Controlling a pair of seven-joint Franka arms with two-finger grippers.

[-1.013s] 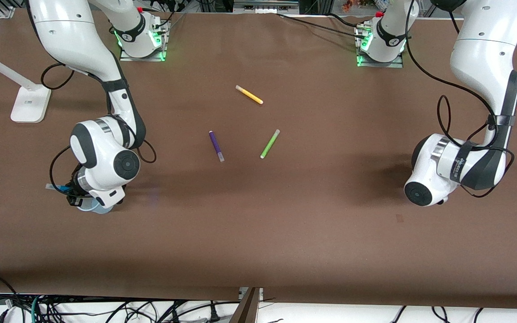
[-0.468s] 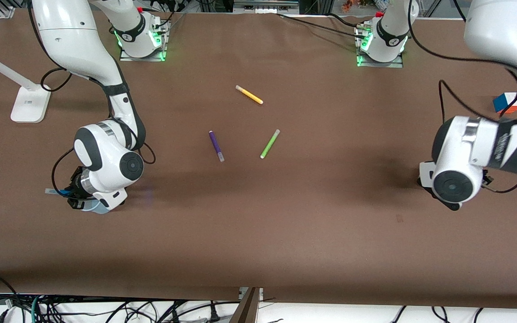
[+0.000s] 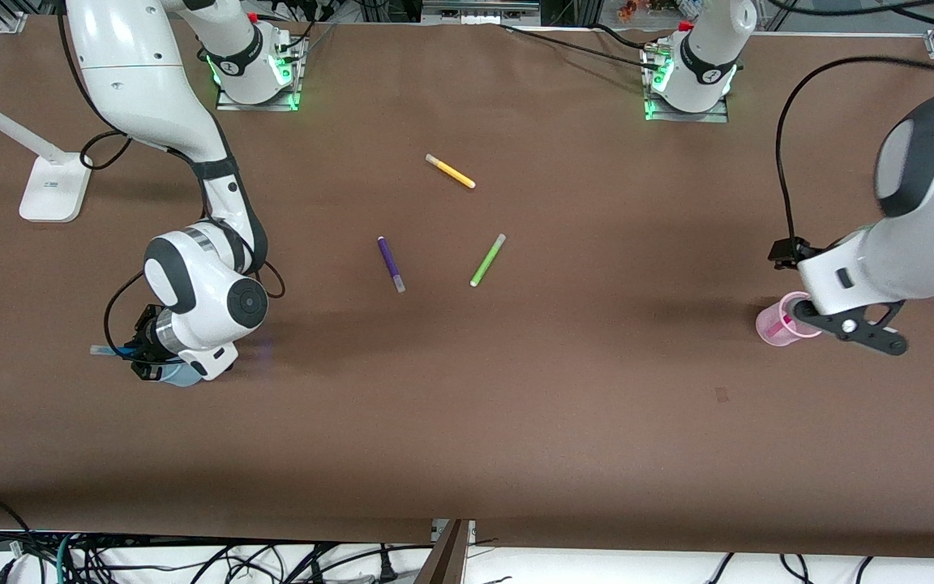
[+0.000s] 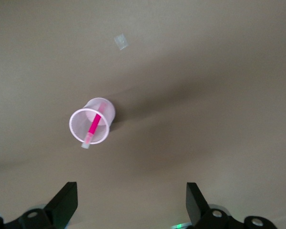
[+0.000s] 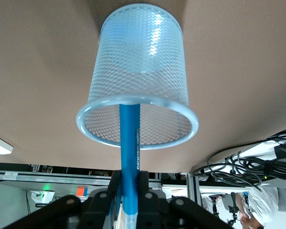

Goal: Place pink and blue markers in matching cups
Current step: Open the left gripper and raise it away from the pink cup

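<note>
The robot's right gripper needs to open now. The blue marker's end reaches inside the blue cup's rim in the right wrist view, so the marker would rest inside.
The pale pink cup stands upright toward the left arm's end of the table, with the pink marker leaning inside it. In the left wrist view the cup and the marker show from above. My left gripper is open and empty, raised beside the cup; it also shows in the left wrist view. My right gripper is shut on the blue marker, just over the pale blue cup. In the right wrist view the gripper holds the marker with its end at the cup's rim.
A dark purple marker, a lime green marker and a yellow marker lie mid-table. A white lamp base stands toward the right arm's end, farther from the front camera than the blue cup.
My left arm has risen and swung toward its end of the table, uncovering the pink cup with the pink marker inside. My right gripper, holding the blue marker, has shifted slightly over the blue cup.
</note>
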